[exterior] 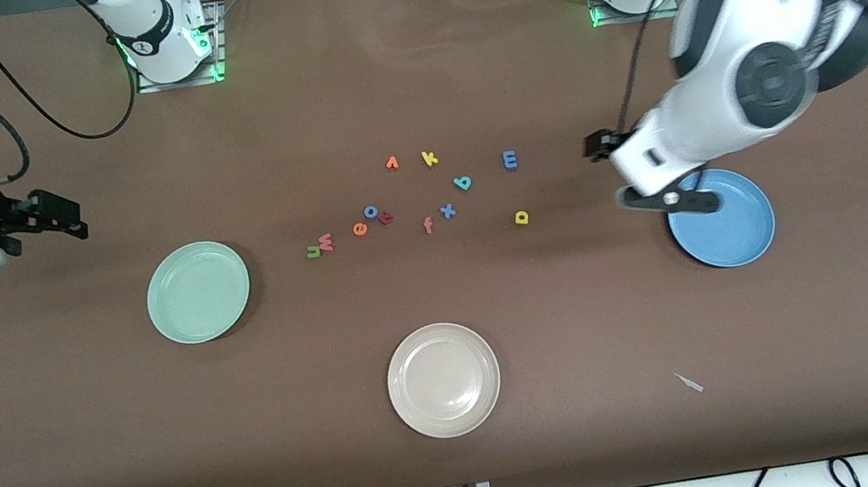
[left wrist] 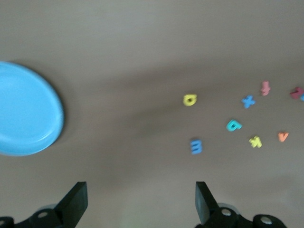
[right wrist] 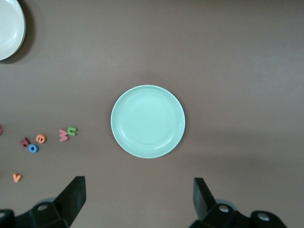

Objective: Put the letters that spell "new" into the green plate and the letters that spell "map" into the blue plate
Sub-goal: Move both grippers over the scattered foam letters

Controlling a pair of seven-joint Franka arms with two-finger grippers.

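My left gripper is to grab the yellow letter "a" next by the loop around its hole point(exterior: 521, 217), to help spell "map" in the blue plate point(exterior: 726, 221).
The green plate point(exterior: 197, 292) point(right wrist: 147, 121) lies toward the right arm's end of the table, and the blue plate point(exterior: 726, 221) point(left wrist: 23, 109) toward the left arm's end. The foam letters lie loose on the table between them. The green n point(exterior: 313, 251) point(right wrist: 72, 130), red-pink w point(exterior: 325, 242) and orange e point(exterior: 359, 229) sit close together. Nearer the blue plate are the blue m point(exterior: 510, 159) point(left wrist: 195, 146), teal p point(exterior: 463, 182) and yellow a. My left gripper point(exterior: 605, 145) point(left wrist: 141, 199) hangs open and holds nothing, over bare table beside the blue plate. My right gripper point(exterior: 55, 217) point(right wrist: 137, 197) is open and holds nothing, high beside the green plate.
A beige plate point(exterior: 444, 379) sits nearest the front camera. Among the letters lie a blue o point(exterior: 371, 211), a salmon f point(exterior: 428, 226), a blue x point(exterior: 447, 210), a yellow k point(exterior: 430, 159) and an orange v point(exterior: 391, 163). A small pale scrap point(exterior: 689, 382) lies near the front edge.
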